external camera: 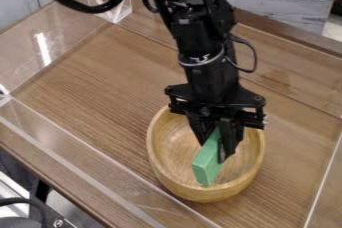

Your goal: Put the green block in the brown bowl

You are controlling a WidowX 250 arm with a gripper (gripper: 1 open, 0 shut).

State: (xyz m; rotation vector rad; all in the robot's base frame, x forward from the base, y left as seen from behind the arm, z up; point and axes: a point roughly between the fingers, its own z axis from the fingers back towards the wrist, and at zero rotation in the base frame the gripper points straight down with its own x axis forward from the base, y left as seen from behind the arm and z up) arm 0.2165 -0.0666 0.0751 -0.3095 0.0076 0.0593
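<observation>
The green block's lower end sits inside the brown bowl (167,159) and the block would stay there, so it is now time for my gripper to let go.
The brown bowl (167,159) sits on the wooden table near the front, right of the middle. Inside it the green block (207,162) stands steeply tilted, its lower end near the bowl's floor. My black gripper (217,137) points down into the bowl from above and is shut on the block's upper end. The fingers cover the top of the block.
The wooden table (94,82) is ringed by a clear plastic wall (54,132) on the left and front. The black arm (198,32) rises from the bowl toward the top of the view. A pale wall runs along the back right.
</observation>
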